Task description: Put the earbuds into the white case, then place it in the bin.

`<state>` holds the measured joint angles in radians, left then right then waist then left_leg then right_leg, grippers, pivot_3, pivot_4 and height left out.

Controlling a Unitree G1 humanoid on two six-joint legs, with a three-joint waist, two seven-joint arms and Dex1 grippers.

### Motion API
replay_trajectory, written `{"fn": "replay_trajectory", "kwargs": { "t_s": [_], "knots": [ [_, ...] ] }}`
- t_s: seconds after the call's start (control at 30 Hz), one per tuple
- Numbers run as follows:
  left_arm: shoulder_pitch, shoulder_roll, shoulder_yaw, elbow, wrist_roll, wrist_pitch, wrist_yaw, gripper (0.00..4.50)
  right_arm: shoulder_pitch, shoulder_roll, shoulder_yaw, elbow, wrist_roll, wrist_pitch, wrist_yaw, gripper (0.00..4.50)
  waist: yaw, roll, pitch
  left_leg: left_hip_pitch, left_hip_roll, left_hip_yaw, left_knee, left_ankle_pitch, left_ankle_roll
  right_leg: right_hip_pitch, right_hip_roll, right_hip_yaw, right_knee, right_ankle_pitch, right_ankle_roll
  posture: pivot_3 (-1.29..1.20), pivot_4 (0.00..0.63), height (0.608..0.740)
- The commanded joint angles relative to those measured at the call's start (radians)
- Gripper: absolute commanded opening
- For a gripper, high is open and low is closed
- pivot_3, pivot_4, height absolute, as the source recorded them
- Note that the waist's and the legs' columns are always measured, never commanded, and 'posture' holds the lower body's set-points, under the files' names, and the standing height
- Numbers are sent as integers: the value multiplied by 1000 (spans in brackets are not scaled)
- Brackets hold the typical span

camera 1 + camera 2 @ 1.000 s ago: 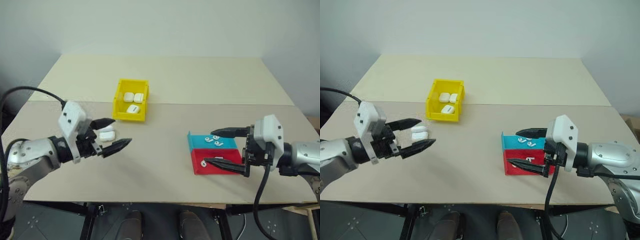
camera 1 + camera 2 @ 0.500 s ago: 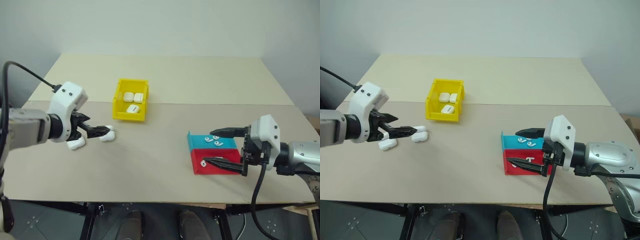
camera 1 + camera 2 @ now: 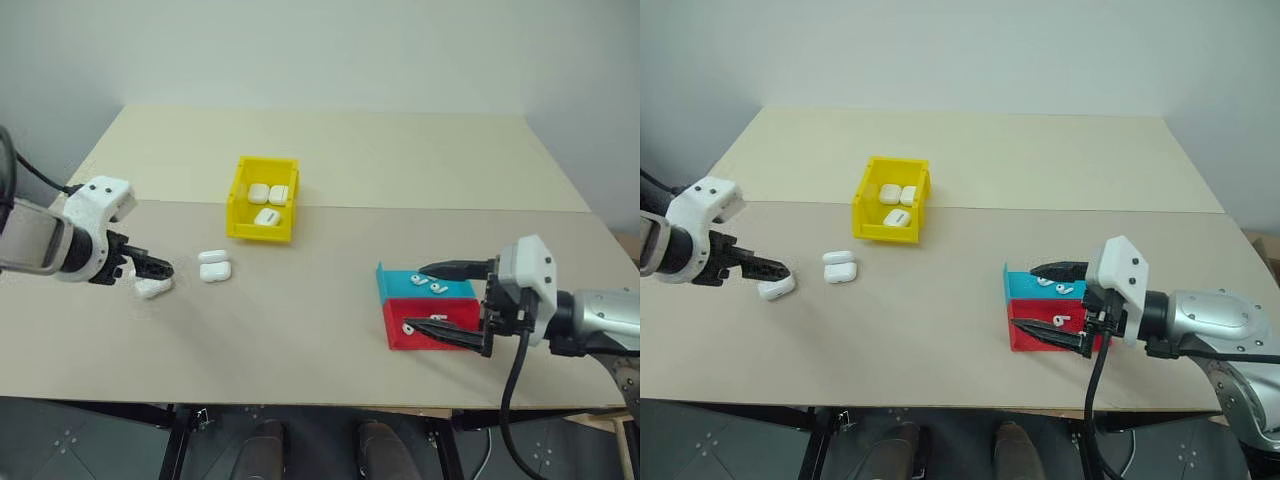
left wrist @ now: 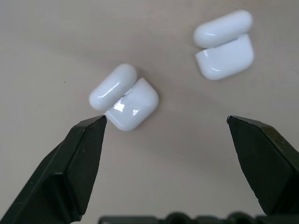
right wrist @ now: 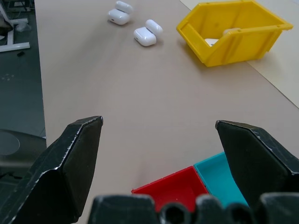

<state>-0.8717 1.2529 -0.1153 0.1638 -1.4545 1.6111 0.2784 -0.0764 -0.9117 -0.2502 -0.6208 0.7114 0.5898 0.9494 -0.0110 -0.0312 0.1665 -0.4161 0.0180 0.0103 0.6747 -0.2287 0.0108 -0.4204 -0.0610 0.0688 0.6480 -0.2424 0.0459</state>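
Observation:
My left gripper should grab the white case by its body's sides. The white case's flipped-open lid (image 4: 113, 87) then stays free for loading earbuds.
Two white cases lie with lids flipped open on the left of the table: one (image 3: 152, 288) farther left, one (image 3: 214, 267) nearer the yellow bin (image 3: 241, 205). My left gripper (image 3: 155, 270) hangs open just above the leftmost case (image 4: 124, 97), which lies off to one side near one fingertip (image 4: 88, 135), untouched. The bin holds several more white cases (image 3: 267, 195). Earbuds lie in the teal tray (image 3: 430, 283) and the red tray (image 3: 408, 327). My right gripper (image 3: 413, 295) is open and empty over these trays.
The teal tray (image 3: 390, 285) and red tray (image 3: 400, 340) sit side by side at the front right. The bin (image 5: 233, 28) stands mid-table, left of centre. A seam (image 3: 400, 208) crosses the tabletop beneath the bin.
My left arm has swung out to the left and tipped its gripper downward over the leftmost case. Both cases lie where they were. The right arm has kept still.

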Motion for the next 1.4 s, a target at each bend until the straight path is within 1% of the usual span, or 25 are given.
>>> {"fn": "replay_trajectory", "kwargs": {
  "t_s": [0.03, 0.17, 0.33, 0.4, 0.47, 0.53, 0.67, 0.77, 0.87, 0.97, 1.2, 1.4],
  "knots": [
    [5, -17, 62, 32, -77, 3, 175, 4500, -2, -2, -35, -28, 18, -11, -5, 4488, -3, -1, 0, 0, 0, 0, 0, 0, 0, 0, 0, 0, 0, 0, 0, 0, 150, 740],
    [43, -8, 41, -38, -217, 3, 231, 4500, -13, -7, -29, -23, 20, -5, -10, 4488, -2, -1, 0, 0, 0, -1, 0, 0, 0, -1, 0, 0, 1, 0, 0, 0, 150, 740],
    [33, 0, -6, -32, -341, -53, 341, 4500, -12, -10, -30, -26, 17, -9, -17, 4488, -1, -1, 0, 0, 0, -1, 0, 0, -1, 0, -1, 0, 1, 0, -1, 0, 150, 740],
    [18, -7, -48, -23, -411, -90, 394, 4500, -11, -8, -30, -29, 19, -10, -19, 4488, 0, -1, 0, 0, 0, -1, 0, 0, -1, 0, -1, 0, 1, 0, -1, 0, 150, 740],
    [-1, -32, -103, -12, -479, -134, 454, 4500, -9, -9, -29, -33, 18, -11, -21, 4488, 1, -1, 0, 0, 0, -1, 0, 0, -1, 0, -1, 0, 1, 0, -1, 0, 150, 740],
    [-17, -73, -143, 11, -512, -170, 505, 4500, -10, -10, -26, -36, 16, -12, -21, 4488, 4, -1, 0, 0, -1, -2, 0, 0, -1, 0, -1, 0, 1, 0, -1, 0, 150, 740],
    [-35, -181, -168, 65, -518, -216, 587, 4500, -12, -10, -25, -43, 15, -11, -26, 4488, 10, -1, 0, 0, -1, -2, 0, 1, -1, 1, -1, 0, 1, 0, -1, 0, 150, 740],
    [-36, -258, -142, 101, -518, -242, 646, 4500, -7, -10, -26, -56, 17, -11, -28, 4488, 10, -1, 0, 0, -2, -2, 0, 1, -1, 0, -1, 0, 0, 1, -1, 0, 150, 740],
    [-40, -305, -122, 124, -518, -250, 709, 4500, -4, -10, -25, -60, 16, -13, -29, 4488, 9, -1, 0, 0, -2, -2, 0, 1, -2, 0, -1, 0, 0, 1, -1, 0, 150, 740],
    [-40, -359, -71, 165, -518, -269, 796, 4500, -4, -12, -26, -59, 16, -14, -26, 4488, 10, -1, 0, 0, -2, -2, 0, 1, -2, 0, -1, 0, 1, 1, -1, 0, 150, 740],
    [-42, -453, 19, 201, -518, -269, 931, 4500, 1, -14, -27, -59, 16, -17, -17, 4488, 16, -1, 0, 0, -2, -3, 1, 1, -2, 0, -1, 0, 0, 1, 0, 0, 150, 740],
    [-48, -498, 56, 212, -518, -266, 1002, 4500, -1, -14, -23, -58, 10, -21, -11, 4488, 17, -1, 0, 0, -3, -3, 1, 1, -2, 1, -1, 0, 0, 1, 0, 0, 150, 740]
  ]
}}
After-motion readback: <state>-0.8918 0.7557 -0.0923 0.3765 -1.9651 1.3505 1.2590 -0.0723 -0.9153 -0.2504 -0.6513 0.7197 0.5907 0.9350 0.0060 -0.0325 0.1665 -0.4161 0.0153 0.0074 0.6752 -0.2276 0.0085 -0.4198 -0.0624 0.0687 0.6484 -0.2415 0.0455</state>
